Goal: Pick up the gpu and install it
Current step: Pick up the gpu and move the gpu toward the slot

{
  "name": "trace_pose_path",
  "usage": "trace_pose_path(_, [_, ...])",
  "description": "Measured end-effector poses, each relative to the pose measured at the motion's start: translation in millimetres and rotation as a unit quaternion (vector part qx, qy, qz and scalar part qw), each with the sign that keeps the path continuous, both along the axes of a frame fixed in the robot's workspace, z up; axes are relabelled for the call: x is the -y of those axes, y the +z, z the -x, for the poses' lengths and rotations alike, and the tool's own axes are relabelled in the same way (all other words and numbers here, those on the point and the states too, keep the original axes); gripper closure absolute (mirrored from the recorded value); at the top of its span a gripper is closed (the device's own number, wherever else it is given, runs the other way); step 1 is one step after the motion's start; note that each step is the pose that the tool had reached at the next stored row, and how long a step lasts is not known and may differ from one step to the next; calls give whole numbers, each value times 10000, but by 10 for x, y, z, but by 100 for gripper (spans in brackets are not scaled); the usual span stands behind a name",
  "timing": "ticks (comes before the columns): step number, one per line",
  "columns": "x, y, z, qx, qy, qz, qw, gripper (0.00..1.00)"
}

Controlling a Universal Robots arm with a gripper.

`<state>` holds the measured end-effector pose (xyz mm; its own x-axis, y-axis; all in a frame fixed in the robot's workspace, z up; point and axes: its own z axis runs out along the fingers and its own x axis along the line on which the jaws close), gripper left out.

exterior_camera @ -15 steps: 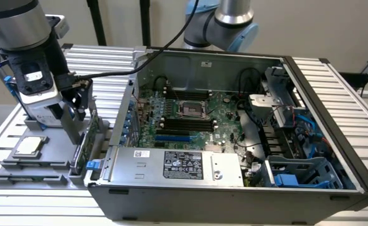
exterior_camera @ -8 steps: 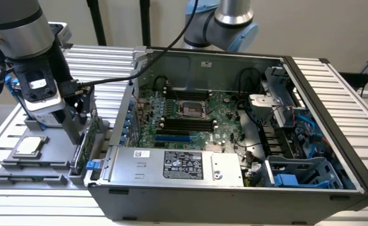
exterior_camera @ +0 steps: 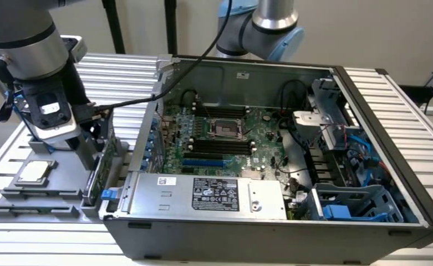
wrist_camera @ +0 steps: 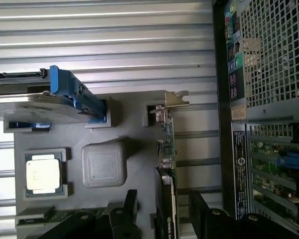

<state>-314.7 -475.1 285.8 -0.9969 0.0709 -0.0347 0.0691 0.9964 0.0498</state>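
The GPU's lower edge is held by the tray's slot (exterior_camera: 91, 207), so my gripper needs to grab the GPU next by its upper edge (exterior_camera: 108, 148), away from the bracket.
The gpu (wrist_camera: 167, 149) stands on its long edge in a slot of the grey holder tray (wrist_camera: 134, 124), its silver end bracket (wrist_camera: 175, 99) at the far end. In the exterior view the gpu (exterior_camera: 102, 166) shows as a thin green edge just outside the computer case's wall on the exterior view's left. My gripper (wrist_camera: 165, 215) is open and straddles the card's near end, one black finger (wrist_camera: 128, 211) on each side with a gap to the card. From outside, the gripper (exterior_camera: 92, 155) hangs low over the tray.
The open computer case (exterior_camera: 275, 221) lies on the slatted table, its motherboard (exterior_camera: 224, 138) with blue and black slots exposed. On the tray sit a square silver CPU chip (wrist_camera: 42, 174), a hard drive with a blue frame (wrist_camera: 45, 102) and a grey block (wrist_camera: 103, 164).
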Motion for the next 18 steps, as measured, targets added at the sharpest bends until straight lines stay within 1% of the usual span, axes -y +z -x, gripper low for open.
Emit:
trace_pose_path(12, [0, -218, -51, 0, 1, 0, 10000, 46])
trace_pose_path(18, [1, -327, -57, -1, -5, 0, 10000, 46])
